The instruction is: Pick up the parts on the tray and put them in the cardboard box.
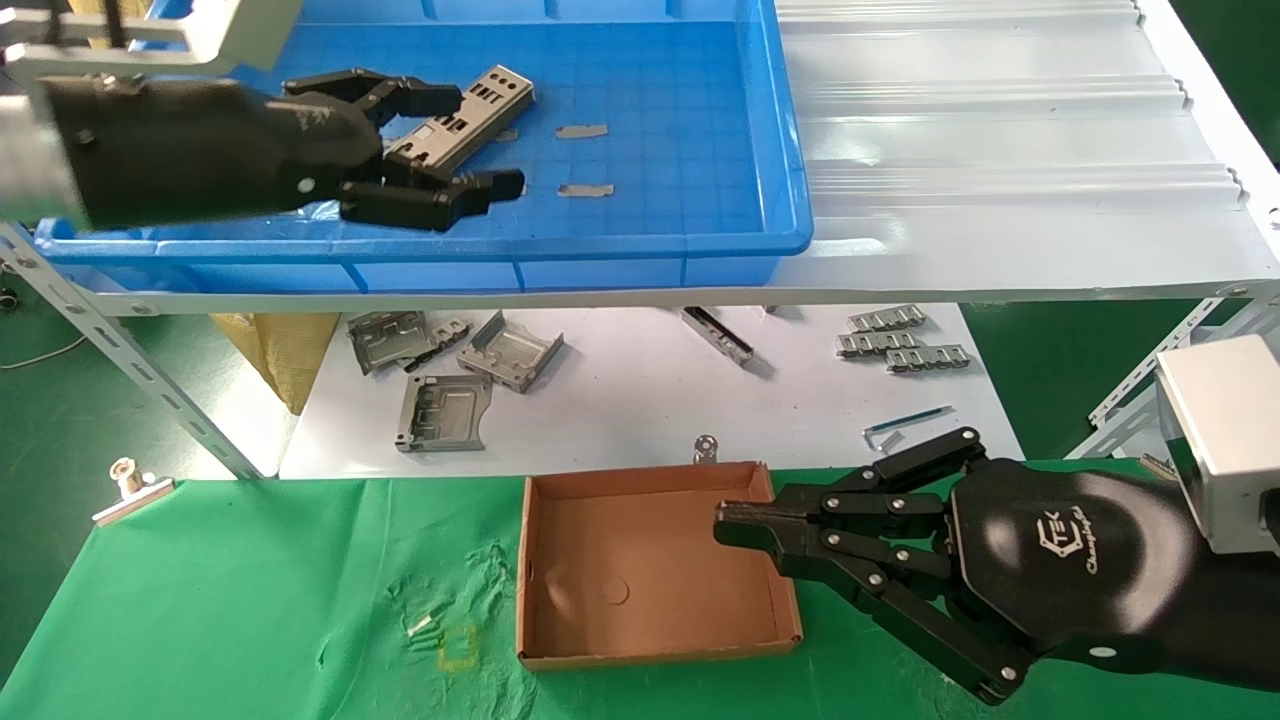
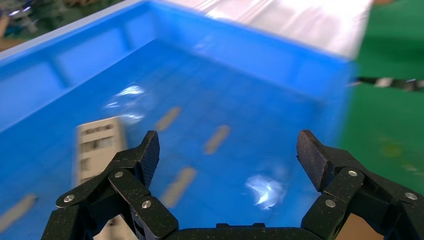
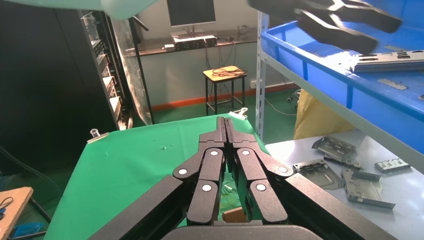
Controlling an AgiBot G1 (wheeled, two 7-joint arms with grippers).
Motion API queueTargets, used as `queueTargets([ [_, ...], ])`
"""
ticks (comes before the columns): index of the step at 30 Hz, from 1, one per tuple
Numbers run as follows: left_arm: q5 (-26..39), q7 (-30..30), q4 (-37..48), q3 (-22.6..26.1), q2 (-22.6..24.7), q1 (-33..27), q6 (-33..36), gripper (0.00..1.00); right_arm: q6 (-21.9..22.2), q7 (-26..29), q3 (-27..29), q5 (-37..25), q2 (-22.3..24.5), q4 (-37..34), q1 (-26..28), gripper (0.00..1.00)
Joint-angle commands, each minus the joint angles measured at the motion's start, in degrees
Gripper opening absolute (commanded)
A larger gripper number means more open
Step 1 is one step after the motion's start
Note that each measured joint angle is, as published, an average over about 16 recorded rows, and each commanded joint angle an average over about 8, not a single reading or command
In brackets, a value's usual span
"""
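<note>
My left gripper grabs the long plate on top, a long plate [image 1: 489, 100], across its middle [image 1: 455, 131] next, so that it stays level.
A stack of long silver-grey plates with cutouts lies slanted on the floor of the blue tray [image 1: 680, 120]. My left gripper [image 1: 480, 140] is open above it, with the stack outside the gap between the fingers, holding nothing. In the left wrist view the open gripper [image 2: 228, 145] hovers over the tray floor [image 2: 260, 100], with the stack [image 2: 97, 142] beside one finger. The cardboard box [image 1: 655, 650] sits empty on the green cloth. My right gripper [image 1: 725, 520] is shut and empty over the box's right wall; it also shows in the right wrist view [image 3: 225, 122].
Bits of tan tape [image 1: 582, 131] lie on the tray floor. Squarish grey brackets [image 1: 440, 410] and ridged strips [image 1: 900, 345] lie on the white table under the shelf. A binder clip [image 1: 130, 488] sits at the left. The shelf's angled leg [image 1: 130, 360] stands at the left.
</note>
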Motion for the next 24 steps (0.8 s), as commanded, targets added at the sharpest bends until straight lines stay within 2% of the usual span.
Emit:
queueTargets([
  [1, 2.98, 1.17, 5.85, 1.45, 2.66, -3.59, -1.16, 1.00, 0.00, 0.00, 0.00, 0.00, 0.00, 0.00, 0.00, 0.00],
  [8, 6.68, 5.12, 19.45, 3.32, 8.47, -9.22, -4.99, 1.00, 0.00, 0.00, 0.00, 0.00, 0.00, 0.00, 0.00, 0.00],
  [15, 7.40, 8.37, 27.26, 3.39, 11.50, -11.82, -10.34, 1.00, 0.00, 0.00, 0.00, 0.00, 0.00, 0.00, 0.00, 0.02],
  [16, 7.45, 8.81, 28.02, 3.36, 11.83, -12.04, -11.31, 1.00, 0.00, 0.00, -0.01, 0.00, 0.00, 0.00, 0.00, 0.08],
  [22, 7.64, 10.65, 31.17, 3.27, 13.55, -12.88, -15.90, 1.00, 0.00, 0.00, -0.01, 0.00, 0.00, 0.00, 0.00, 0.83],
  [24, 7.64, 11.01, 31.82, 3.25, 13.93, -13.09, -16.51, 1.00, 0.00, 0.00, -0.01, 0.01, 0.00, 0.00, 0.00, 1.00],
])
